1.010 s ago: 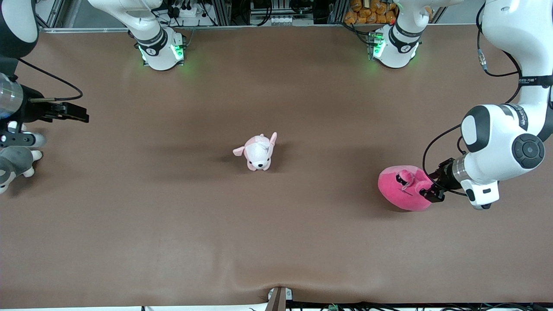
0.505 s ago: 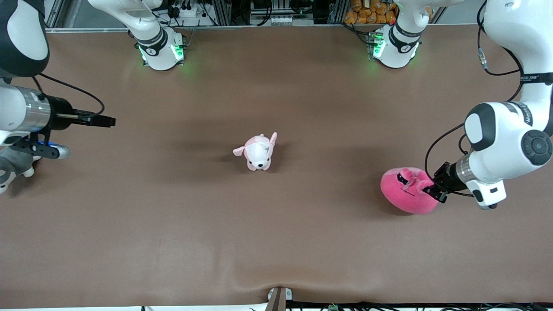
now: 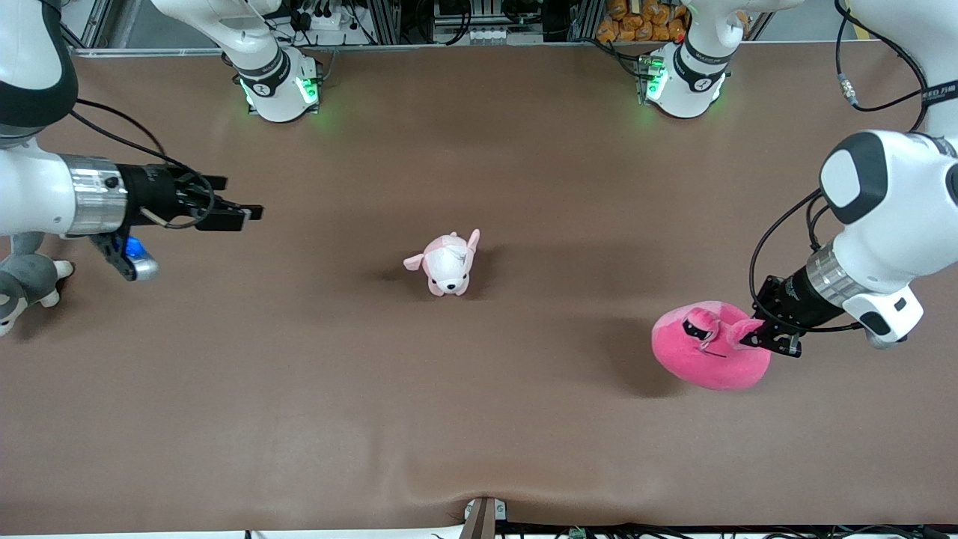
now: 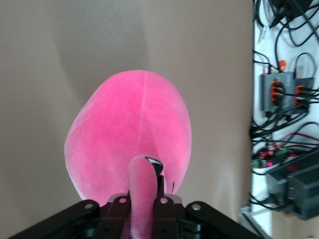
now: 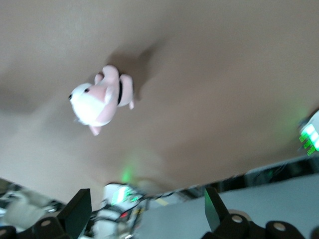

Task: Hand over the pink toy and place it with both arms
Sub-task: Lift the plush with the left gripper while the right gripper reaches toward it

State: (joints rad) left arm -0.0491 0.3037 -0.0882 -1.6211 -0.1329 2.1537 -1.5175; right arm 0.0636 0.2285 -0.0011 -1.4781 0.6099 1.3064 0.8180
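Note:
The pink toy has its free ear beside the black eye (image 3: 695, 331). My right gripper needs to grip the toy by that ear next, to take it over in the handover.
The pink toy (image 3: 707, 355), a hot-pink round plush with black eyes, hangs just above the table at the left arm's end. My left gripper (image 3: 757, 338) is shut on a small pink ear-like part of it. In the left wrist view the toy (image 4: 129, 144) fills the middle, and that part (image 4: 141, 199) is pinched between the fingers. My right gripper (image 3: 243, 212) is open and empty, pointing sideways above the table at the right arm's end. Its wide-apart fingers (image 5: 79, 214) show in the right wrist view.
A small pale pink-and-white puppy plush (image 3: 447, 263) stands at the table's middle; it also shows in the right wrist view (image 5: 102, 99). A grey-and-white plush animal (image 3: 22, 284) lies at the right arm's end. Cables and boxes (image 4: 286, 124) lie past the table edge.
My left gripper has lifted the pink toy and carried it slightly toward the front camera. My right gripper has swung out from the table's end toward the middle.

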